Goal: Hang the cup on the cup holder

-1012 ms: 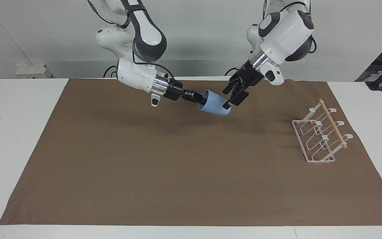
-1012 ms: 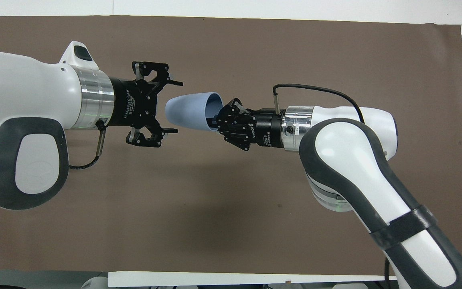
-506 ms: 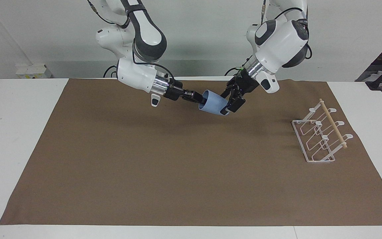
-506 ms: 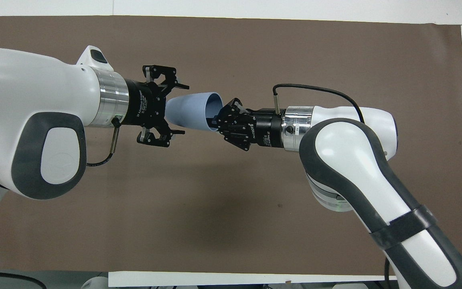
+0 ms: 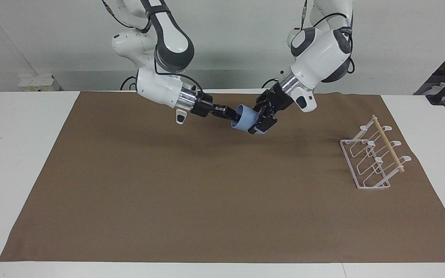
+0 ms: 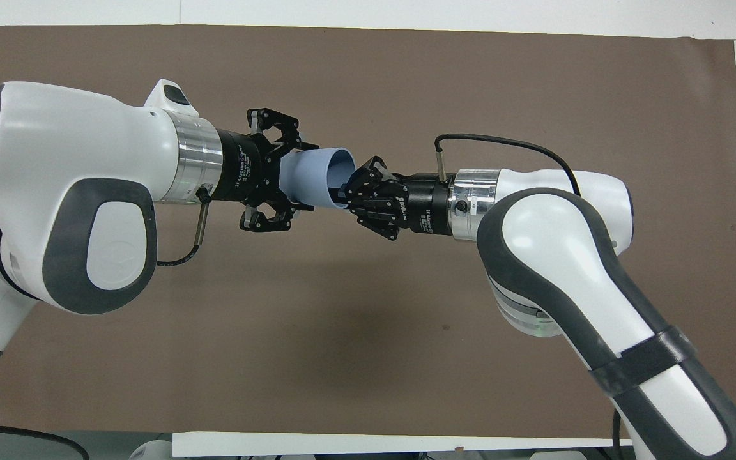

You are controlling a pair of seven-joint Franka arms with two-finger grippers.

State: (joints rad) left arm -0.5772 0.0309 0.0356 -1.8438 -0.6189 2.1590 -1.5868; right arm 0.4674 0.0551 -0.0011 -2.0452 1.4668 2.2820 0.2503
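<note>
My left gripper is to hang the light-blue cup on the cup holder, so it next needs to grab the cup by its tapered base end (image 6: 290, 176).
The light-blue cup (image 5: 245, 120) is held in the air on its side over the robots' end of the brown mat. It also shows in the overhead view (image 6: 317, 177). My right gripper (image 5: 234, 115) (image 6: 344, 190) is shut on the cup's rim, one finger inside the mouth. My left gripper (image 5: 260, 122) (image 6: 307, 177) is open, with its fingers on either side of the cup's tapered base end. The white wire cup holder (image 5: 375, 159) with a wooden rod stands on the mat toward the left arm's end of the table. It is mostly hidden beneath the left arm in the overhead view, with only bits showing at the left edge.
A brown mat (image 5: 207, 200) (image 6: 342, 358) covers most of the white table (image 5: 21, 154). Nothing else lies on it.
My left gripper has moved toward the cup, and its open fingers now straddle the cup's base end. The right gripper and the cup have stayed still.
</note>
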